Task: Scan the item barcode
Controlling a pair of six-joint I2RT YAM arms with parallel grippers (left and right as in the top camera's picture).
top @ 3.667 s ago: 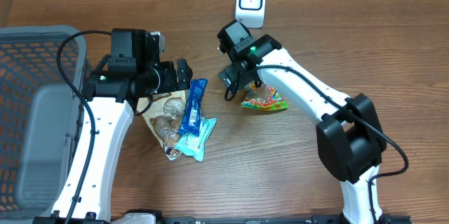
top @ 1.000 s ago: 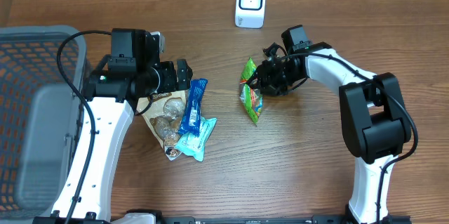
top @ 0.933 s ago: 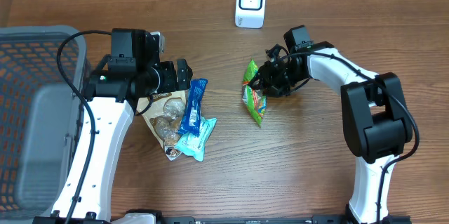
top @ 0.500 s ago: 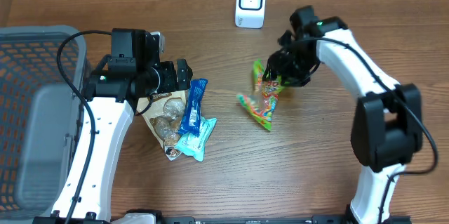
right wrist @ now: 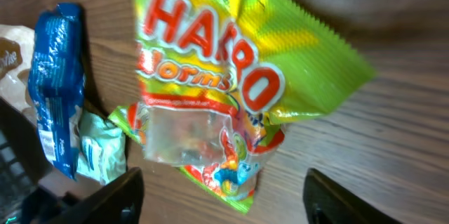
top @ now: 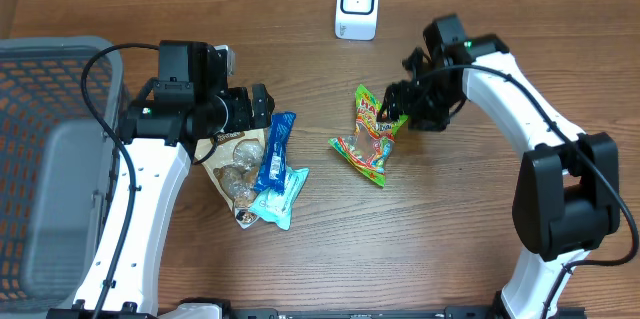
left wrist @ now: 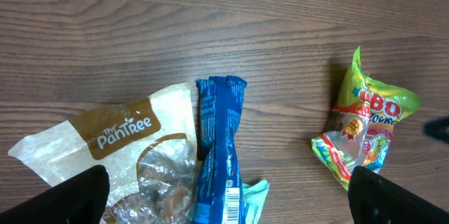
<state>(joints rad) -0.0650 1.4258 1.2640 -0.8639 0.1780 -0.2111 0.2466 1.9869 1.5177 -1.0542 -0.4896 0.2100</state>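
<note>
My right gripper pinches the Haribo bag by its folded printed front below the name (top: 370, 146) (right wrist: 212, 137) next, which leaves the Haribo bag's back free for scanning.
The item, a green and yellow Haribo gummy bag (top: 368, 139), lies flat on the wooden table below the white barcode scanner (top: 357, 4). My right gripper (top: 403, 107) hovers at the bag's upper right end, open. In the right wrist view the bag (right wrist: 217, 90) shows its printed front, and the right gripper (right wrist: 221, 196) has its fingers wide apart on either side of the bag's lower end, touching nothing. My left gripper (top: 262, 107) is open above a pile of snacks, and in its own view the left gripper (left wrist: 228, 189) holds nothing; the Haribo bag (left wrist: 365, 136) lies to the right.
A blue snack bar (top: 272, 151), a Pantree cookie bag (top: 232, 159) and a teal packet (top: 285, 194) lie together under the left arm. A grey mesh basket (top: 50, 159) fills the left edge.
My right gripper has opened and let go of the Haribo bag, then shifted right and back. The bag dropped and now lies flat, spread out on the table. The left arm stayed still.
</note>
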